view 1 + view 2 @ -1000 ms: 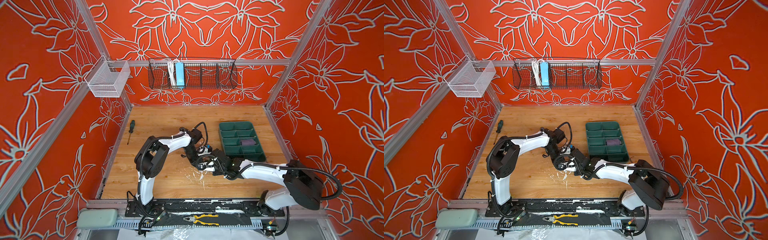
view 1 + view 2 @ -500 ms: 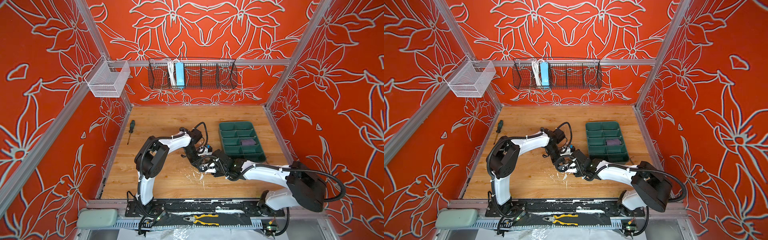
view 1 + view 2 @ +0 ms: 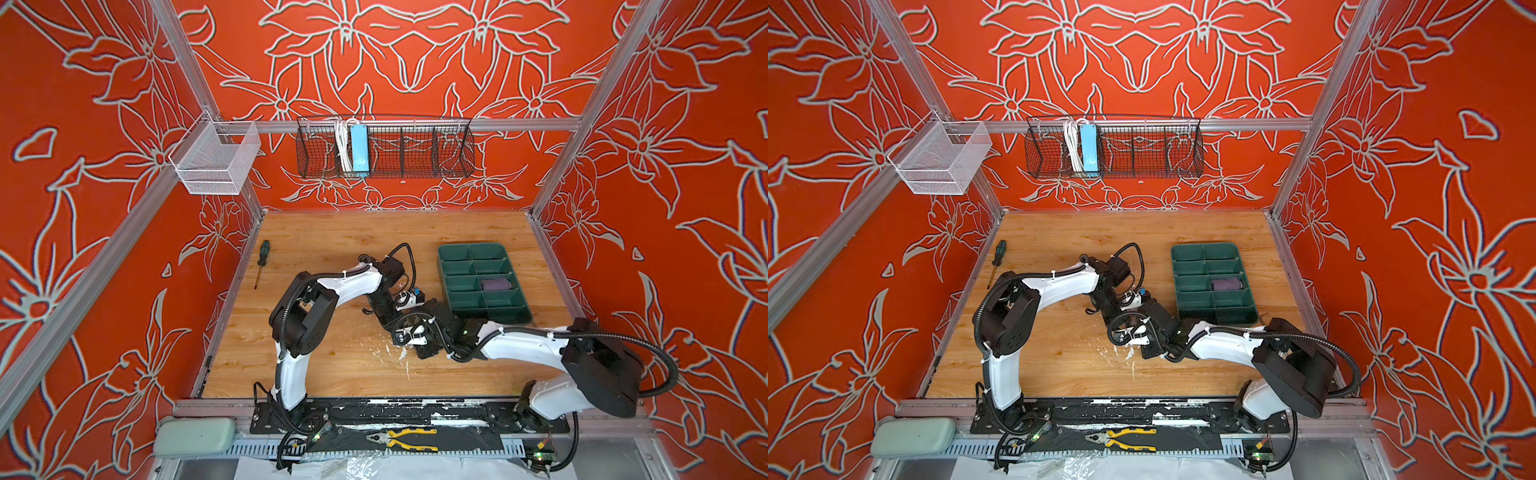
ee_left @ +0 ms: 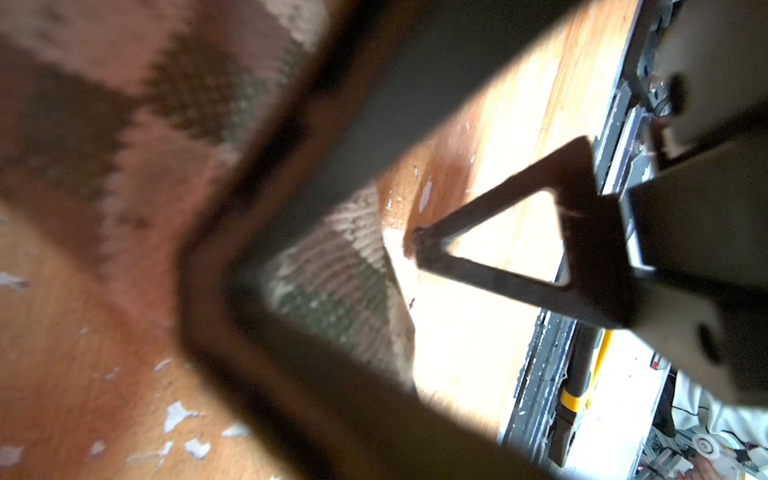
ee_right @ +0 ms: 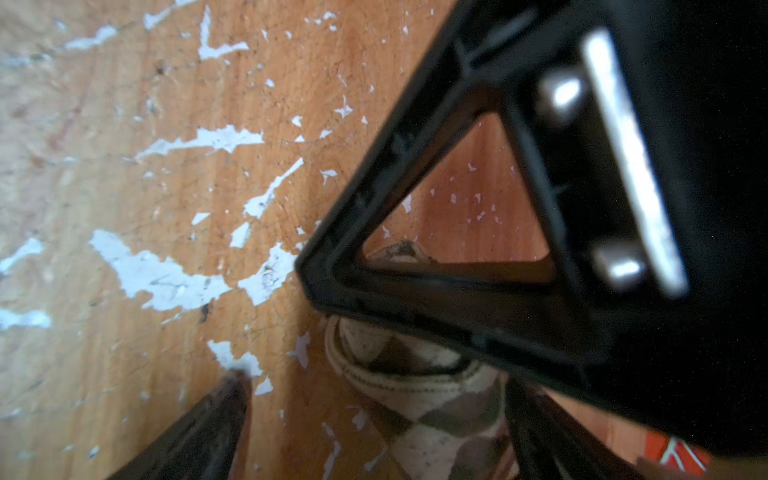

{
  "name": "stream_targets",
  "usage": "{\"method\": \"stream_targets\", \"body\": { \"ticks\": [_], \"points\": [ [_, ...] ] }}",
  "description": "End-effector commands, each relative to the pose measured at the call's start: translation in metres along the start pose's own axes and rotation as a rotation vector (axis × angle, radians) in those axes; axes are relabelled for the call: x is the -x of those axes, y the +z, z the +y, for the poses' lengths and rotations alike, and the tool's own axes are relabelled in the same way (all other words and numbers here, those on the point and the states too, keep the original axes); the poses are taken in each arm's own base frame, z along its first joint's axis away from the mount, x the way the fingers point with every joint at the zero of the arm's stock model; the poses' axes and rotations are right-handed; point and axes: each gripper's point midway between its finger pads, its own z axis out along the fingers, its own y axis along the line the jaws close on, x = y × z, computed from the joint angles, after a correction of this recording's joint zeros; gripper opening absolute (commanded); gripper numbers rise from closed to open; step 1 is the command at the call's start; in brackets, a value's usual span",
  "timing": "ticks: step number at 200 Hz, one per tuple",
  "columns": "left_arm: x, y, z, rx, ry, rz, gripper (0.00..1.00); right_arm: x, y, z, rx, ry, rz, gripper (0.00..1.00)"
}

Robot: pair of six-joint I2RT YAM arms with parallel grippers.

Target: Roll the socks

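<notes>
The sock needs to stay rolled for a section of the tray, so my right gripper should next grab the beige argyle sock across both sides of its roll.
The beige argyle sock lies partly rolled on the wooden table; both top views hide it under the two grippers. My right gripper is open, one finger on each side of the roll. My left gripper is shut, and one of its fingers lies across the top of the roll. Whether it pinches fabric does not show. The left wrist view shows the sock beside a right finger. The purple sock sits rolled in a compartment of the green tray.
A screwdriver lies near the left wall. Pliers rest on the front rail. A black wire basket and a white mesh basket hang on the walls. The tabletop is scuffed with white flecks.
My right gripper's jaws have opened wide around the argyle roll. The left gripper has stayed shut and in place.
</notes>
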Motion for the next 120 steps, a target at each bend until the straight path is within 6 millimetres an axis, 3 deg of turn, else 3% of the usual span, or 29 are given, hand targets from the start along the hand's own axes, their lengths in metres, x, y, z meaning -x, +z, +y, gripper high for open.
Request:
{"method": "stream_targets", "body": {
  "ticks": [1, 34, 53, 76, 104, 120],
  "points": [
    [-0.003, 0.003, -0.007, -0.043, 0.001, 0.023, 0.0, 0.001, 0.009, -0.007, -0.035, -0.005, 0.003, 0.91],
    [-0.004, 0.003, -0.008, -0.05, 0.001, 0.025, 0.0, -0.007, 0.019, 0.007, 0.026, -0.01, 0.04, 0.69],
    [-0.004, 0.003, -0.008, -0.051, 0.001, 0.024, 0.0, -0.011, 0.022, 0.015, 0.056, -0.01, 0.055, 0.47],
    [-0.002, 0.002, -0.009, -0.056, 0.002, 0.017, 0.0, -0.015, 0.025, 0.024, 0.102, -0.016, 0.075, 0.31],
    [0.003, -0.004, -0.013, -0.05, 0.014, -0.005, 0.0, -0.02, 0.027, 0.035, 0.167, -0.009, 0.108, 0.23],
    [0.005, -0.01, -0.015, -0.035, 0.017, -0.024, 0.13, -0.024, 0.026, 0.039, 0.197, 0.003, 0.139, 0.24]
  ]
}}
